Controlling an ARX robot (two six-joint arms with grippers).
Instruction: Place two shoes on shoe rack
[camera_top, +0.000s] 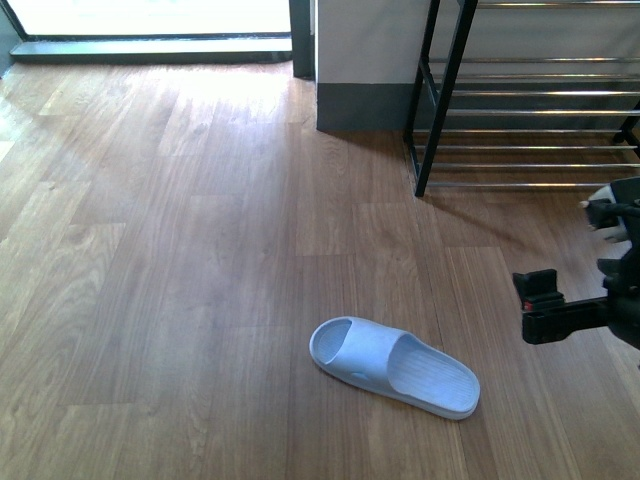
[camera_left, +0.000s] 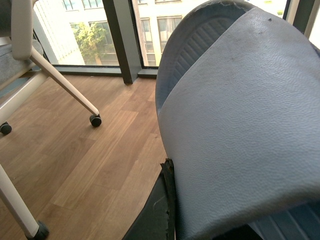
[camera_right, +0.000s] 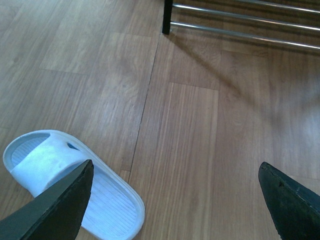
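Note:
The robot's right gripper will next grab the pale blue slide on the floor by its strap side edge, to place the slide on the shoe rack.
One pale blue slide lies flat on the wood floor in the front view; it also shows in the right wrist view. My right gripper is open and empty above the floor, just right of that slide, at the right edge of the front view. A second pale blue slide fills the left wrist view, and my left gripper is shut on it, with one dark finger against its strap. The left arm is out of the front view. The shoe rack stands at the back right; its lower bars show in the right wrist view. No grey sneakers are in view.
A white wall corner with a grey skirting stands left of the rack. A bright glass door is at the back left. In the left wrist view, a chair leg with casters stands by a window.

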